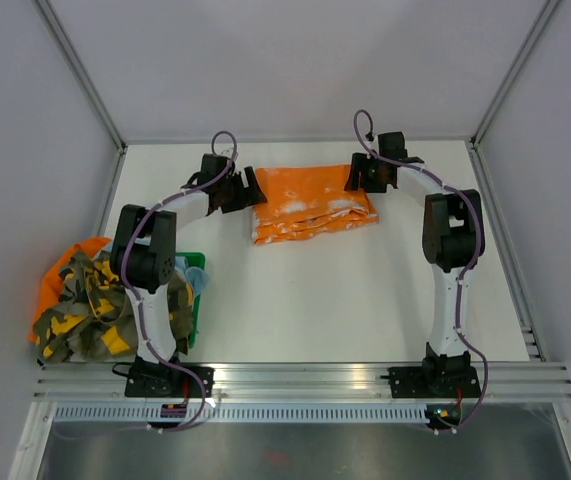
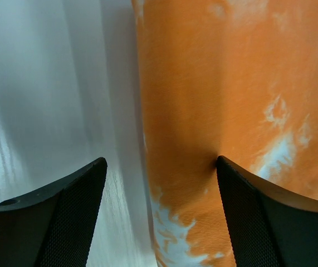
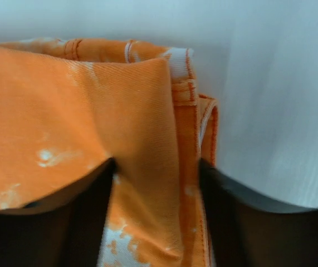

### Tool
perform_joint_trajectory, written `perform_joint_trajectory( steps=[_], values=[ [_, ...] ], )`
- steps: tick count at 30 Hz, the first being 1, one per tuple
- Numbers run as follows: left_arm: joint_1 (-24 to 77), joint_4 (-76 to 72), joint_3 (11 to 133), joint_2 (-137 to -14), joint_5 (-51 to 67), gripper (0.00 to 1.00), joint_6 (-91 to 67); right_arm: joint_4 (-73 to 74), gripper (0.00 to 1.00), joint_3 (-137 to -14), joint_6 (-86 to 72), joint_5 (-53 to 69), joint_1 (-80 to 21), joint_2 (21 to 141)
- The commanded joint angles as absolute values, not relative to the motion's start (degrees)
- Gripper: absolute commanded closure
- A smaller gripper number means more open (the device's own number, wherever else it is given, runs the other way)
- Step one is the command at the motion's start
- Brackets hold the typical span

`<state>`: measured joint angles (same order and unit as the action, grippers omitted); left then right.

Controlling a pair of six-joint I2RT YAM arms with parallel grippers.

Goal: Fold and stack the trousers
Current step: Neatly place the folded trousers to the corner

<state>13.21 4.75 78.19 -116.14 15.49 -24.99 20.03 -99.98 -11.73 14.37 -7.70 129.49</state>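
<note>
The trousers need to be moved still folded for stacking, so the robot's left gripper will next grab the folded trousers' side edge [image 1: 257, 191] [image 2: 161, 164], opposite the right gripper.
The orange trousers with white blotches [image 1: 310, 205] lie folded on the white table at the far middle. My left gripper [image 1: 249, 190] is at their left edge. In the left wrist view it [image 2: 160, 167] is open, and the trousers' edge [image 2: 214, 100] runs between the jaws, with one finger over the cloth and one over bare table. My right gripper [image 1: 361, 178] is at their far right corner. In the right wrist view it [image 3: 156, 169] is closed around a bunched fold of the trousers [image 3: 142, 122] near the seamed hem, and cloth drapes over the left finger.
A pile of camouflage and orange clothes [image 1: 85, 300] lies at the left edge beside a green basket [image 1: 193, 300], close to the left arm's base. Grey walls enclose the table on three sides. A metal rail [image 1: 305, 378] runs along the near edge.
</note>
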Motion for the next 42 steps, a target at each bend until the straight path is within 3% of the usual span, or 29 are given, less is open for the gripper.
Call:
perform_joint_trajectory(
  steps=[1,6,8,9,11,12,14,19,28,31,32,33,34,39,42],
  values=[
    [13.1,-3.77,75.07,-117.51,18.19,0.17,-27.77,17.76,0.42,-96.69,-12.39,15.12,-7.56,127.97],
    [13.36,-7.9,72.6,-118.91,23.02,0.25,-33.39,14.78,0.69,-88.61,-15.02,17.66,-7.56,124.56],
    [13.8,-10.1,69.97,-119.09,24.69,0.37,-36.54,10.91,0.76,-82.74,-16.96,18.45,-7.56,122.79],
    [13.97,-12.37,69.0,-118.92,25.13,0.47,-37.61,10.2,0.86,-81.14,-17.31,18.54,-7.56,121.04],
    [14.85,-14.4,65.75,-118.04,25.92,0.74,-40.5,9.76,0.93,-78.32,-17.23,17.76,-7.56,119.28],
    [15.29,-15.63,64.7,-117.52,26.1,0.8,-41.04,10.36,0.98,-75.44,-17.14,15.58,-7.56,117.01],
    [17.3,-15.65,61.19,-115.5,25.32,0.97,-41.39,13.16,1.0,-71.48,-16.53,12.24,-7.56,113.05],
    [23.72,-15.12,56.43,-110.66,22.86,0.98,-41.48,18.54,1.0,-62.95,-16.43,-4.17,-6.77,102.24],
    [42.16,-19.59,44.48,-102.4,13.29,0.98,-48.24,26.01,1.0,-42.48,-29.08,-18.53,-0.62,79.82],
    [48.83,-20.48,43.59,-101.86,9.42,0.98,-48.69,26.63,0.68,-39.56,-32.5,-21.17,-0.62,73.93],
    [50.43,-20.83,44.12,-102.04,8.71,0.98,-48.6,28.37,0.38,-38.94,-32.95,-23.1,-0.62,71.04],
    [52.02,-21.44,44.38,-102.3,8.27,0.98,-48.6,29.69,0.21,-39.02,-33.31,-23.81,-0.53,69.36],
    [54.64,-22.23,44.73,-103.52,8.26,0.98,-48.69,31.01,0.13,-39.55,-33.48,-24.78,-0.61,67.61],
    [59.41,-28.91,48.33,-109.07,13.35,0.98,-48.6,36.83,0.02,-50.43,-31.91,-24.97,-0.62,55.3],
    [61.61,-27.61,51.5,-111.44,14.33,0.98,-46.76,33.85,0.02,-57.38,-29.01,-19.97,-0.53,54.4]
  ],
)
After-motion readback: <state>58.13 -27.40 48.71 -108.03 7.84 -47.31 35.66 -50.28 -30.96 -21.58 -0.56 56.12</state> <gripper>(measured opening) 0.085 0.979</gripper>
